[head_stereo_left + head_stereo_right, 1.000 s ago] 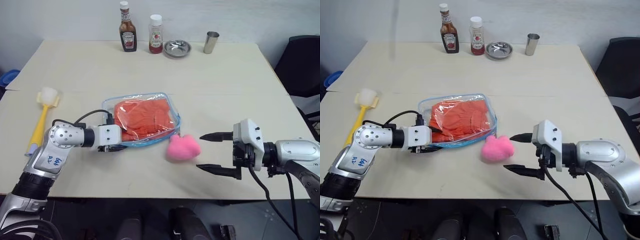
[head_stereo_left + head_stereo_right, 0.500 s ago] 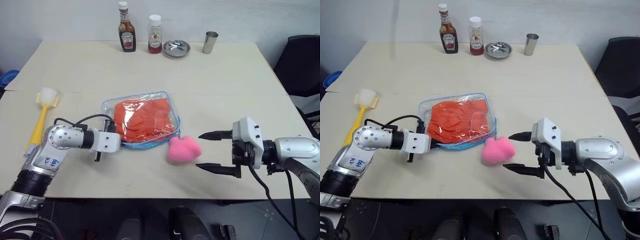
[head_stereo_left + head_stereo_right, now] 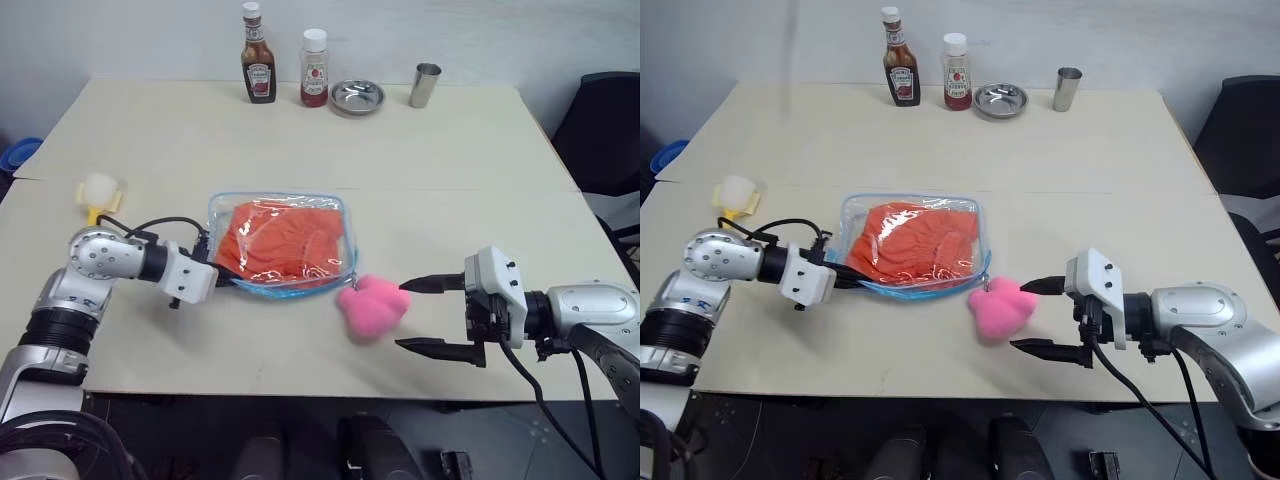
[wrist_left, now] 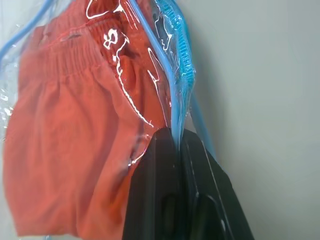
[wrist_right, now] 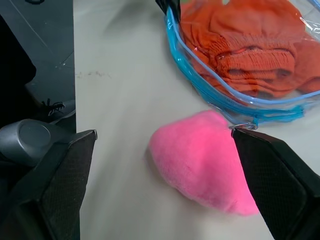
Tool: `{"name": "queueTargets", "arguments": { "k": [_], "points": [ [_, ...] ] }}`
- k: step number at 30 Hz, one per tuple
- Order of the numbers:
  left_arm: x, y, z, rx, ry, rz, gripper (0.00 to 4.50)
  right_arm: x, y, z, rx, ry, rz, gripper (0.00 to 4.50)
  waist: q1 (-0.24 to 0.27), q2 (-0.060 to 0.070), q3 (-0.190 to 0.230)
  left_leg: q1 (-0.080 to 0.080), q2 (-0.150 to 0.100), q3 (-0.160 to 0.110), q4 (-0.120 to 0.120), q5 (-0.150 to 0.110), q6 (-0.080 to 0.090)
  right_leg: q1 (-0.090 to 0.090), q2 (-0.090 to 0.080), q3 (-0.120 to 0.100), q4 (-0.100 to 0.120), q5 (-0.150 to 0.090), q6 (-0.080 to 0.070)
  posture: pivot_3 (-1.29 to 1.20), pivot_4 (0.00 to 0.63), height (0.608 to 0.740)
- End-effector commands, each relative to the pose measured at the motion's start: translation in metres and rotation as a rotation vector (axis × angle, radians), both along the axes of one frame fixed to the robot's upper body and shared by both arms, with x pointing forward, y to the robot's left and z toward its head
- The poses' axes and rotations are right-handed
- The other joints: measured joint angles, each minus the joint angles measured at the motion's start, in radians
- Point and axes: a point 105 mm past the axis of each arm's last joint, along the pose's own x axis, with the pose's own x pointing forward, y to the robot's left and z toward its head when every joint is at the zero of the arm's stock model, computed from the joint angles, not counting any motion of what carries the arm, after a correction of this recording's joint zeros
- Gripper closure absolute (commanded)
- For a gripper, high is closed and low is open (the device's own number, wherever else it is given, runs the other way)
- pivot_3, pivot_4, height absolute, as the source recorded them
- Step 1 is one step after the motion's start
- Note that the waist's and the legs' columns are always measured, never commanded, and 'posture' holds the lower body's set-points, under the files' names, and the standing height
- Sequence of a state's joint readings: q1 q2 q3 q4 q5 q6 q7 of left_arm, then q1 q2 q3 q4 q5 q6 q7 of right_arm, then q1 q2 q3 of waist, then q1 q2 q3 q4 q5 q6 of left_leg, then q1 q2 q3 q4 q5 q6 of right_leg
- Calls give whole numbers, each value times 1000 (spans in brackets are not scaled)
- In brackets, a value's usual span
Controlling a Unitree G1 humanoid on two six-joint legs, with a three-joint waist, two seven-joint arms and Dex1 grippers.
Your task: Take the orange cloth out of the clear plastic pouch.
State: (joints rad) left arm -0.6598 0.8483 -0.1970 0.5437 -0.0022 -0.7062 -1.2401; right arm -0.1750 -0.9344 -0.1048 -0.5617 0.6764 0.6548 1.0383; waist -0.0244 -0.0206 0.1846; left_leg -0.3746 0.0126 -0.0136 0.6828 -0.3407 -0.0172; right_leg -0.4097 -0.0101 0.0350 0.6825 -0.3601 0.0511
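The robot will open the pouch for the orange cloth [image 5: 250, 50], so its right gripper will grab the pink plush attached to the pouch's zipper [image 5: 280, 114] next.
The clear plastic pouch [image 3: 338, 222] with light blue edging lies flat at the table's middle, with the orange cloth [image 3: 275, 240] bunched inside it. My left gripper [image 3: 222, 280] is shut on the pouch's near left edge; the left wrist view shows its black fingers [image 4: 165, 190] pinching the blue rim [image 4: 181, 60] beside the cloth [image 4: 65, 130]. My right gripper [image 3: 401, 316] stands open just right of a pink plush [image 3: 372, 305], which is attached to the pouch's zipper. In the right wrist view the plush [image 5: 200, 165] lies between its spread fingers, near the pouch's zipper end [image 5: 250, 117].
Two sauce bottles [image 3: 257, 66] [image 3: 314, 68], a metal dish [image 3: 358, 96] and a metal cup [image 3: 426, 85] stand along the far edge. A yellow brush [image 3: 98, 192] lies at the left. A black chair [image 3: 605, 130] stands beyond the table's right side.
My left gripper has shut on the pouch's edge and rolled, and the arm has swung out to the left. The pouch has turned to lie squarer. The right gripper has kept still.
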Motion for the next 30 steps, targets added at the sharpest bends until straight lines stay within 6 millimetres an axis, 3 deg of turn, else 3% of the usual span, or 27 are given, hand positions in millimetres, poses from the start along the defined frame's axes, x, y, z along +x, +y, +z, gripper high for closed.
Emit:
{"name": "queueTargets", "arguments": {
  "k": [1,6,13,19,23,30],
  "points": [
    [-4,3,6,-25,16,27,3480,2,-4,6,-9,-42,-27,0,-4,0,0,0,0,0,0,0,0,0,0,0,0,0,0,0,150,740],
    [-20,-3,22,-198,174,125,1900,1,-8,3,-16,-29,-42,0,-4,0,0,0,1,0,0,0,0,0,0,0,1,0,0,0,150,740],
    [-70,-34,62,-444,629,165,1900,10,-10,-9,-31,-15,-77,0,-2,0,0,0,1,-1,0,0,0,1,0,0,0,0,0,0,150,740],
    [-73,-55,65,-474,653,163,1900,35,-8,-35,-27,37,-110,0,-3,0,0,2,0,-1,0,0,0,2,0,0,0,0,0,0,150,740],
    [-71,-60,60,-457,614,160,1869,46,-6,-51,-17,78,-110,916,-5,0,0,2,0,-1,0,0,-1,1,1,1,0,0,0,0,150,740],
    [-65,-58,61,-469,572,178,1869,16,17,-49,37,149,58,3373,-2,0,0,2,0,-1,0,0,0,1,1,1,0,0,0,0,150,740]
  ]
}}
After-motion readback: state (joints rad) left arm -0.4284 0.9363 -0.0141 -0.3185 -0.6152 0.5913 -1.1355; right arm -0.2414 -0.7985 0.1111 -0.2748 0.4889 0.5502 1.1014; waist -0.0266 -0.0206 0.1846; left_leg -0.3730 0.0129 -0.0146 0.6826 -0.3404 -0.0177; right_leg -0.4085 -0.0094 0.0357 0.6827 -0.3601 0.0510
